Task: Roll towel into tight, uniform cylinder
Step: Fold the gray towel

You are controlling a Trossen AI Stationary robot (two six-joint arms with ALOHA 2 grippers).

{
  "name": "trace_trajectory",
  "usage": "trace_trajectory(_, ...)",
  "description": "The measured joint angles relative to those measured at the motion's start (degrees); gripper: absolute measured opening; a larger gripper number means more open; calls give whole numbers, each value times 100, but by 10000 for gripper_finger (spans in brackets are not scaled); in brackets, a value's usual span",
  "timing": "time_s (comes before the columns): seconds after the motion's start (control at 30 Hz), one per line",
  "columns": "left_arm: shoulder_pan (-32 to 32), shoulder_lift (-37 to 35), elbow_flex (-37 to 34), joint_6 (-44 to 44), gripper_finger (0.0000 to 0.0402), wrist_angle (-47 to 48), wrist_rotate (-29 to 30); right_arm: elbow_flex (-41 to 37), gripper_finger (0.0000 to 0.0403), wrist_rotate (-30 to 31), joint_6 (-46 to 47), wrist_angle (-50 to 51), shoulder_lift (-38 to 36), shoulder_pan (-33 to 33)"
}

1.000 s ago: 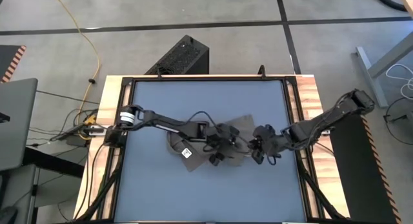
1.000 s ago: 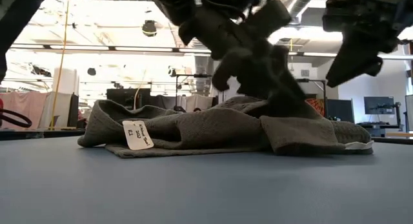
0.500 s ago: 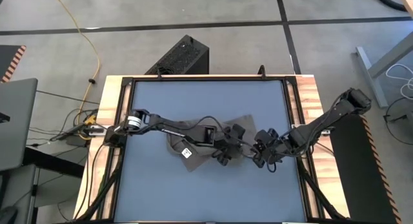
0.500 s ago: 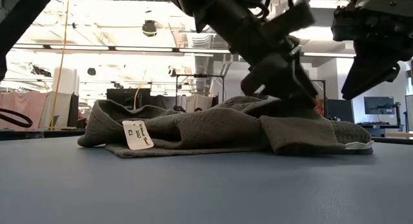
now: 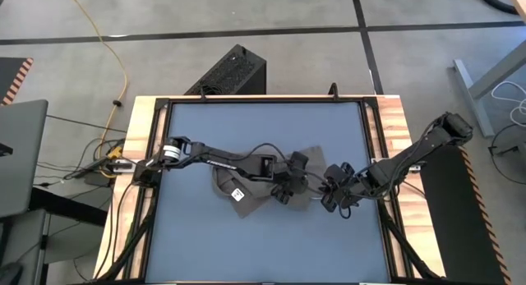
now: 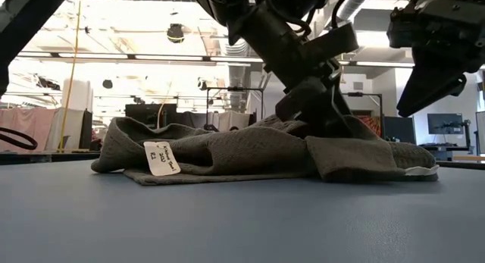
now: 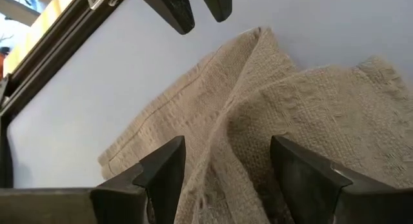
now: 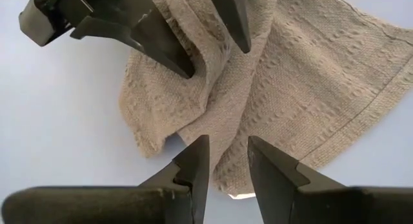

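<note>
The left gripper should next take hold of the towel by its raised fold point(image 7: 226, 137). It can then open out the crumpled towel point(image 7: 329, 114) for rolling.
The taupe towel point(image 5: 228, 183) lies crumpled in a low heap at the table's middle, its white tag point(image 6: 161, 158) on the left near corner. My left gripper point(image 5: 288, 190) is open, its tips down on the heap's right part point(image 6: 318, 117). My right gripper point(image 5: 334, 198) is narrowly open and empty. It hovers above the towel's right end point(image 6: 413, 166), clear of the cloth, as the low view point(image 6: 424, 85) shows. My left gripper comes slanting down from the table's left. Its two open fingertips point(image 8: 184, 66) stand on the towel on either side of a raised fold point(image 8: 216, 75) in the heap's right part. The fold is not pinched, and the towel lies on the table.
The blue-grey tabletop point(image 5: 263, 129) has bare room on all sides of the towel. Black frame rails and wooden side strips point(image 5: 394, 137) border it. A black box point(image 5: 230, 71) stands on the floor beyond the far edge.
My left gripper has slid a little toward the table's right over the heap and tipped steeper onto it. My right gripper has drawn slightly toward the near right and stays raised. The towel's outline has not visibly changed.
</note>
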State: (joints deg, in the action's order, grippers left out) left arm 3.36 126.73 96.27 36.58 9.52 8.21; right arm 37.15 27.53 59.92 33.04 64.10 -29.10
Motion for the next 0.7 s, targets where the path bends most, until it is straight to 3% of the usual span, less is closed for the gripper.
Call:
trace_trajectory(0.23, -2, -2, 0, 15, 173, 15, -2, 0, 132, 92, 2, -2, 0, 0)
trace_trajectory(0.53, 0, -63, -2, 6, 19, 39, -6, 0, 132, 92, 0, -2, 0, -2)
trace_trajectory(0.7, -17, -361, -2, -132, 4, 100, -45, 2, 132, 92, 4, -6, 0, 0)
